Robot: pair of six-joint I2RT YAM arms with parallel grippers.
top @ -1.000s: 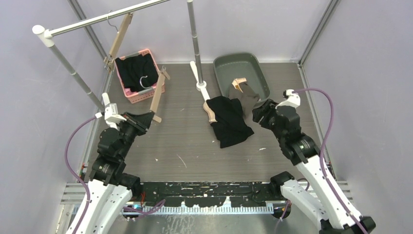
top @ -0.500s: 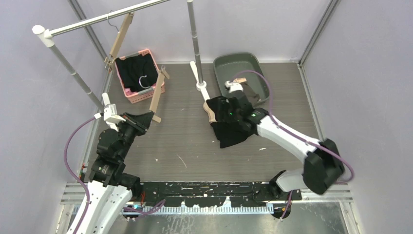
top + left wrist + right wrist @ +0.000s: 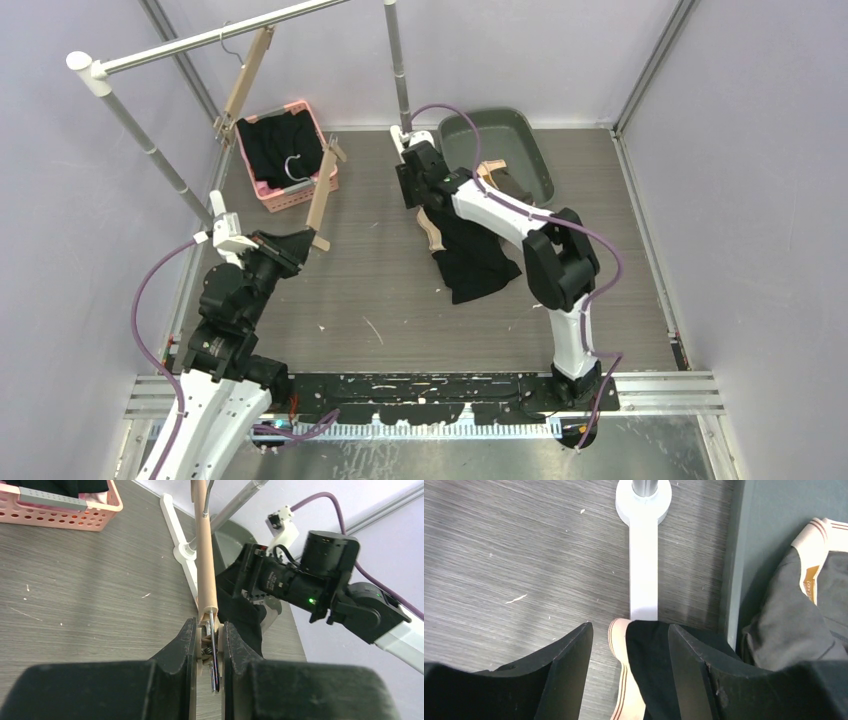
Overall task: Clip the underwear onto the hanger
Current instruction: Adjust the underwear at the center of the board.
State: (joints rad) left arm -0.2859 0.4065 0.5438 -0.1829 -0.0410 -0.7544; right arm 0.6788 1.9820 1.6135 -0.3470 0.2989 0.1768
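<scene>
I should next spread the black underwear's waistband straight for clipping, so my right gripper should pick up the underwear by the far end of its beige waistband (image 3: 422,212) (image 3: 621,631).
The black underwear (image 3: 470,250) with a beige striped waistband (image 3: 432,232) lies on the table's middle. My right gripper (image 3: 418,192) hovers over its far end, open. In the right wrist view the open gripper (image 3: 629,637) straddles the waistband (image 3: 620,640) and the black cloth (image 3: 649,655), and I cannot tell whether it touches them. My left gripper (image 3: 303,242) is shut on the lower clip of a wooden hanger (image 3: 322,195) and holds it tilted upright. In the left wrist view the gripper (image 3: 209,645) pinches the clip, with the hanger bar (image 3: 205,555) running away from it.
A white rack foot (image 3: 644,575) and post (image 3: 398,70) stand just beyond the underwear. A grey bin (image 3: 535,160) at the back right holds grey underwear (image 3: 794,625). A pink basket (image 3: 262,195) holds black clothes. A second hanger (image 3: 245,75) hangs on the rail.
My right arm has swung from the right side across the table to the far end of the black underwear by the rack foot. The left arm and hanger have not moved.
</scene>
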